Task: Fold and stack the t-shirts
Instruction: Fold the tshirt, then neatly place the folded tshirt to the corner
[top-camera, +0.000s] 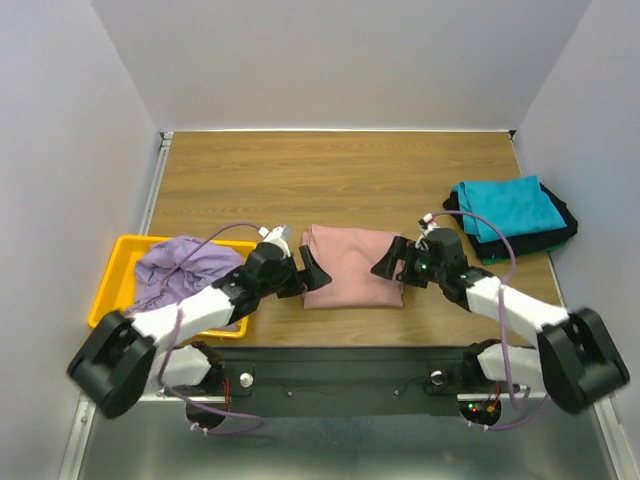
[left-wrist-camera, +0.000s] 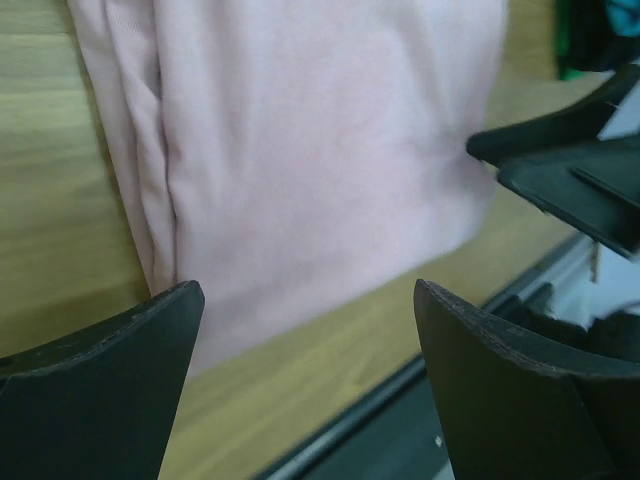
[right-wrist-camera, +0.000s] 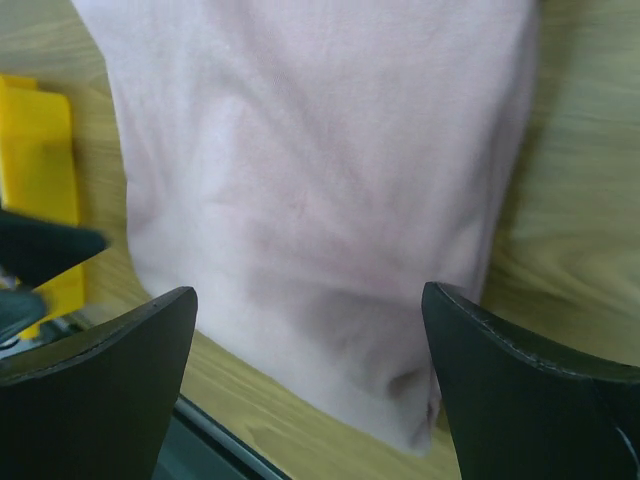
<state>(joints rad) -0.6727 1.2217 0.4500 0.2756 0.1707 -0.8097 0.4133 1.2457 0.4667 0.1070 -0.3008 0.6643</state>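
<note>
Next, my right gripper grabs the folded pink t-shirt's edge facing the teal t-shirt and lays the pink t-shirt flat on the stack.
A folded dusty pink t-shirt lies flat near the table's front edge, between both arms. My left gripper stands open at the shirt's left edge, and its wrist view shows the pink cloth ahead of the open jaws with nothing between them. At the shirt's right edge my right gripper is open too, hovering over the pink cloth. A teal t-shirt rests folded on a black t-shirt at the right. A crumpled lavender t-shirt sits in the yellow bin.
The yellow bin stands at the table's left front, its corner visible in the right wrist view. A black base rail runs along the near edge. Grey walls enclose the table on three sides.
</note>
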